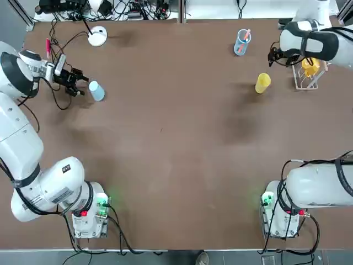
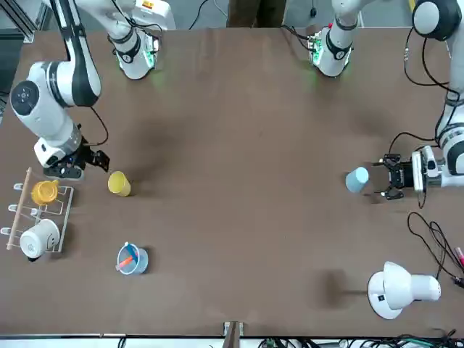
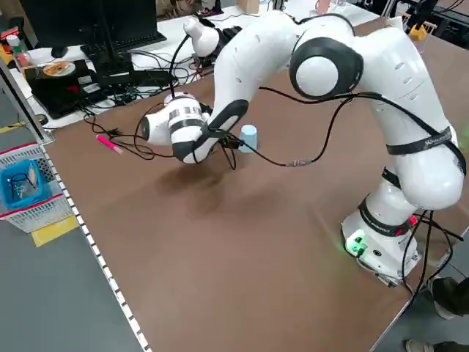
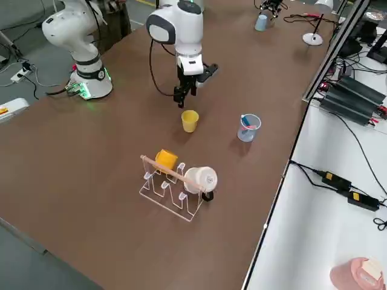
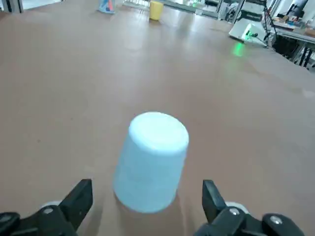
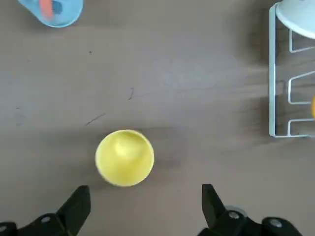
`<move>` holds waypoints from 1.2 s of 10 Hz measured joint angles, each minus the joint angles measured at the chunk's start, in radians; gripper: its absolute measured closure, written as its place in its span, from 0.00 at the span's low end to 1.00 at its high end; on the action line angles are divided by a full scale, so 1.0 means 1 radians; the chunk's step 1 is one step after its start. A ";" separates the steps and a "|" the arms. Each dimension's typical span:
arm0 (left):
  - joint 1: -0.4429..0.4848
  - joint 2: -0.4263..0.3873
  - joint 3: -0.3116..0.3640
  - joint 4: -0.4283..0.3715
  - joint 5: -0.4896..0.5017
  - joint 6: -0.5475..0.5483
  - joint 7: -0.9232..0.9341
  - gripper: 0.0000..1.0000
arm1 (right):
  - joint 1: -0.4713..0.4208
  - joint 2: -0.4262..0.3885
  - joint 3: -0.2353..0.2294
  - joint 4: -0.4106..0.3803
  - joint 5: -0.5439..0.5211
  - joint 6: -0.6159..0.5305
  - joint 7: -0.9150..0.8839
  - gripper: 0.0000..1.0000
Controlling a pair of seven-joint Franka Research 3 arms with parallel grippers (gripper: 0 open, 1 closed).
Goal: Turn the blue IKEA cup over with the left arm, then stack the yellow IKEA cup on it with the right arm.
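The cup's rim is against the table. My left gripper should next grab the upright sides of the blue cup (image 1: 96, 90) to turn it over.
The blue IKEA cup (image 1: 96, 90) (image 5: 152, 160) stands mouth down at the table's left side, its closed base up. My left gripper (image 1: 80, 83) (image 5: 146, 191) lies low and level just left of the cup. It is open, its fingers (image 5: 78, 200) spread wider than the cup and not touching it. On the right side of the table stands the yellow IKEA cup (image 1: 263, 83) (image 6: 124, 157). My right gripper (image 1: 274, 57) (image 6: 145, 196) hangs open, pointing down, a little above and beyond the yellow cup, with nothing in it.
A clear-blue tumbler (image 1: 241, 42) with a pink stick stands at the back, right of the middle. A wire rack (image 1: 309, 74) with an orange-yellow mug sits at the far right. A white lamp base (image 1: 97, 36) and loose cables (image 1: 55, 102) lie near the left gripper.
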 joint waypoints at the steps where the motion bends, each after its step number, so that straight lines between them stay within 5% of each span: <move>1: -0.002 0.006 -0.016 -0.001 -0.008 0.000 0.000 0.01 | -0.010 0.024 0.000 0.000 -0.021 0.027 0.000 0.00; 6: -0.007 0.043 -0.061 -0.018 -0.023 0.024 0.072 0.01 | -0.024 0.107 0.002 -0.022 -0.128 0.135 -0.001 0.00; 12: -0.015 0.076 -0.090 -0.033 -0.023 0.064 0.142 0.08 | -0.024 0.168 0.007 -0.049 -0.137 0.248 -0.001 0.00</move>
